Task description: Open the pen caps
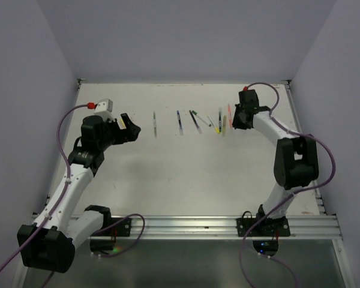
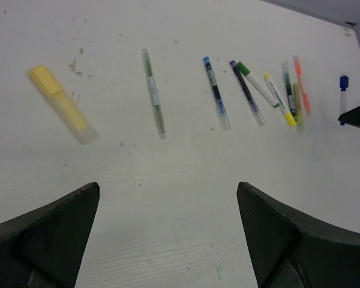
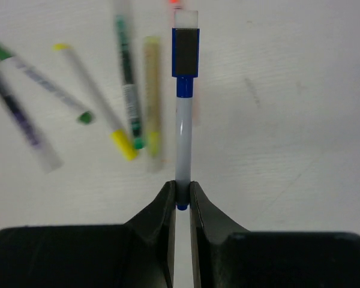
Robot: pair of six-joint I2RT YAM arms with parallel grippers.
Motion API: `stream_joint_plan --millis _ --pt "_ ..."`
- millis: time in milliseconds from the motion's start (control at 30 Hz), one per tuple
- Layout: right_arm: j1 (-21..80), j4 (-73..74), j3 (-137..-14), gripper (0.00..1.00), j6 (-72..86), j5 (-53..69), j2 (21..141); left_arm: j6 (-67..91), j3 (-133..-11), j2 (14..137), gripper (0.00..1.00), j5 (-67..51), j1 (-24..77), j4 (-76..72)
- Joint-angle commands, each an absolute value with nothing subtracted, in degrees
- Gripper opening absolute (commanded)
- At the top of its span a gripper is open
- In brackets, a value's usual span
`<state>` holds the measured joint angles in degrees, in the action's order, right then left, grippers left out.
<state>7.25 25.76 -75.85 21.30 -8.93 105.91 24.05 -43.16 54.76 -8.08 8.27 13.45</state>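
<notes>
The white pen needs to be opened, so my left gripper should grab it by its blue cap (image 3: pixel 185 57) next. The pen's tail end stays with my right gripper.
My right gripper (image 3: pixel 182 195) is shut on the tail end of a white pen (image 3: pixel 183 135). Its blue cap (image 3: pixel 185 57) points away from me, still on the pen. This pen (image 2: pixel 343 90) also shows at the right edge of the left wrist view, by the right gripper's finger (image 2: pixel 357 115). Several more capped pens lie in a row across the table (image 1: pixel 192 120). Among them are a yellow highlighter (image 2: pixel 63 105), a thin green pen (image 2: pixel 154 93) and a blue pen (image 2: pixel 216 93). My left gripper (image 2: pixel 168 192) hangs open above bare table in front of the row, holding nothing.
A cluster of pens lies just left of the held one: a green-capped white marker (image 2: pixel 257 84), a yellow-tipped pen (image 2: pixel 279 99) and an orange pen (image 2: pixel 302 84). Walls enclose the table (image 1: pixel 186 174) at the back and both sides.
</notes>
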Motion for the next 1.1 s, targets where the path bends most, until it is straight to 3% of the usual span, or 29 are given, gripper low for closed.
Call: stream_joint_plan --millis 0,167,500,633,833,1067 --pt "13.1 14.8 -69.5 0.0 19.7 -3.6 92.3 29.9 -50.2 56.9 1.0 -16.1 9.1 11.9" --pt "22.9 3.9 -58.5 0.0 19.5 4.7 79.5 35.0 -54.7 60.1 1.0 -18.3 14.4 9.8" --pt "38.5 -9.7 -45.7 0.0 18.8 8.6 66.2 42.6 -56.9 66.2 0.96 -13.5 26.4 -1.6" --pt "40.3 -11.2 -43.9 0.0 18.2 9.4 65.6 44.4 -55.2 67.8 0.9 -10.5 30.4 -8.2" --pt "42.2 -12.0 -42.3 0.0 18.2 9.5 64.9 41.9 -56.7 70.9 0.77 -3.9 36.9 -8.0" --pt "42.5 -12.8 -41.1 0.0 18.5 9.4 63.7 40.4 -57.0 72.8 0.69 1.8 40.1 -4.8"
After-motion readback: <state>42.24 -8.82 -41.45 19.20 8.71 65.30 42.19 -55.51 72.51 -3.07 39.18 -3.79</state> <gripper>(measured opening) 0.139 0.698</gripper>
